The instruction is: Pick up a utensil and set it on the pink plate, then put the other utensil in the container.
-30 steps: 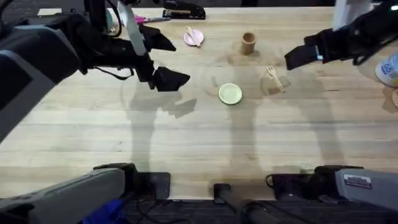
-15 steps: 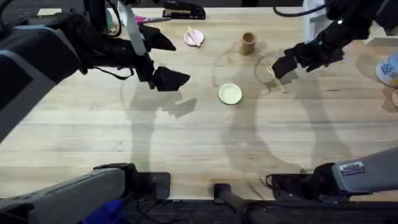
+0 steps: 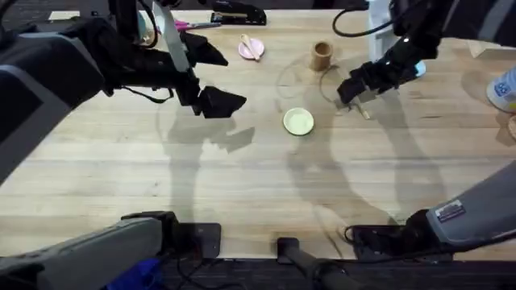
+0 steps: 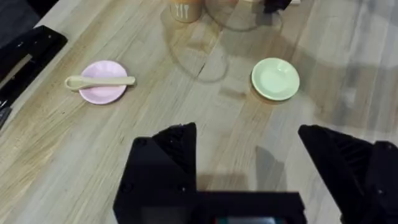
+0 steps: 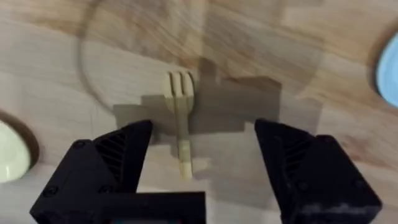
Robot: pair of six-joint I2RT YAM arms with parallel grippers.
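Observation:
My right gripper will take the wooden fork by its handle (image 3: 364, 112) next, and then I will put the wooden fork in the tan container (image 3: 322, 55).
The wooden spoon (image 3: 250, 45) (image 4: 99, 81) lies across the small pink plate (image 3: 252, 51) (image 4: 102, 93) at the back of the table. The tan container (image 3: 322, 55) (image 4: 185, 7) stands upright to its right. The wooden fork (image 5: 181, 118) lies flat on the table, right of the container, its handle end (image 3: 364, 113) showing. My right gripper (image 3: 355, 87) (image 5: 205, 162) hovers open just over the fork, a finger on each side of the handle, not touching it. My left gripper (image 3: 216, 76) (image 4: 249, 162) hangs open and empty, left of the pink plate.
A pale yellow plate (image 3: 298, 121) (image 4: 275, 79) sits in front of the container, left of the fork. A black stapler (image 3: 238, 14) and a pink tool (image 3: 193, 25) lie at the back edge. A white and blue object (image 3: 504, 89) is at the far right.
My right arm has swung left and down from the right side until its open gripper stands over the fork. The left arm, spoon and plates have not moved.

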